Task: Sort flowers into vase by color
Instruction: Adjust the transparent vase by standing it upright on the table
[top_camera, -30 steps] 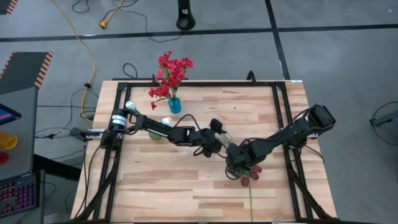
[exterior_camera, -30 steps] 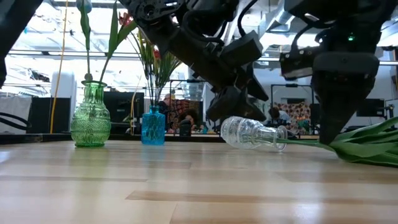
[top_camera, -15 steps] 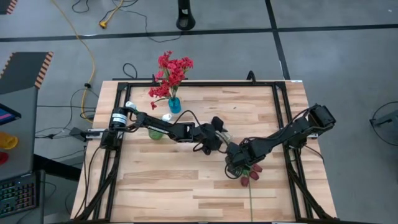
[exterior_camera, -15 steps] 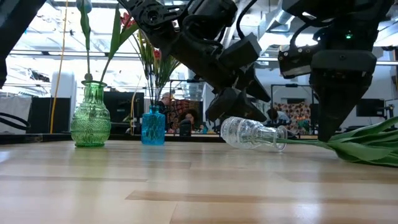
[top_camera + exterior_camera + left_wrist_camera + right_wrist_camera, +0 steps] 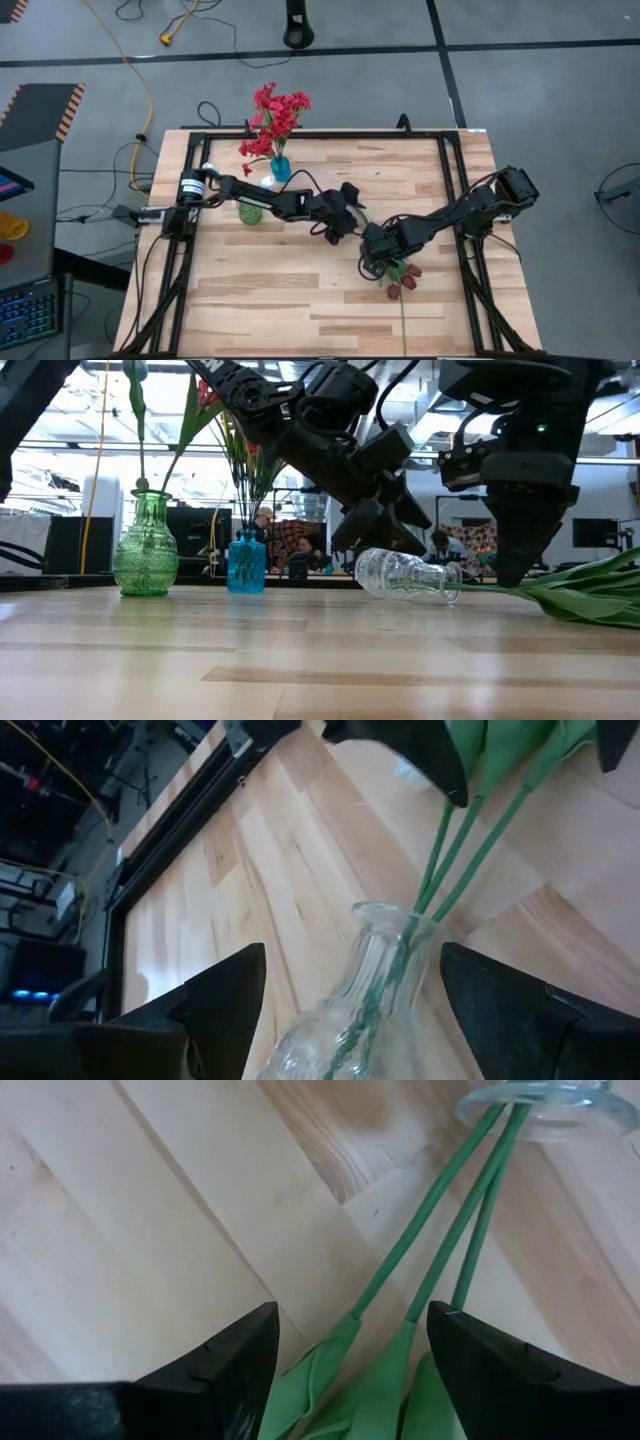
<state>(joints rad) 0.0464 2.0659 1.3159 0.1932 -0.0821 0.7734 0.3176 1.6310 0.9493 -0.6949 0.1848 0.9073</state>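
I need to grab the clear glass vase by its neck (image 5: 377,958) with my left gripper next, because it's lying on its side with the stems of the maroon tulips already in it and needs to be stood upright.
A clear glass vase (image 5: 405,573) lies on its side mid-table, and three thin green stems (image 5: 440,870) run into its mouth. The stems' leaves (image 5: 590,595) and dark maroon tulip heads (image 5: 402,281) rest on the wood to its right. My left gripper (image 5: 352,952) is open, with a finger on each side of the vase's neck and a gap to the glass. My right gripper (image 5: 350,1310) is open and points down, straddling the stems and leaves just beyond the vase mouth (image 5: 545,1100). Red blossoms (image 5: 277,115) stand in a blue vase (image 5: 246,563).
A green glass vase (image 5: 146,550) holding tall stems stands at the table's left, near the blue vase at the far edge. A black frame rail (image 5: 452,190) borders the tabletop. Bare wood stretches along the near side (image 5: 280,300). Both arms meet over the table's middle.
My right gripper has shifted a little toward the table's left, along the stems toward the clear vase's mouth, and has stayed open. My left arm's forearm has swung slightly toward the far edge while its gripper has stayed at the vase. The vase and flowers have not moved.
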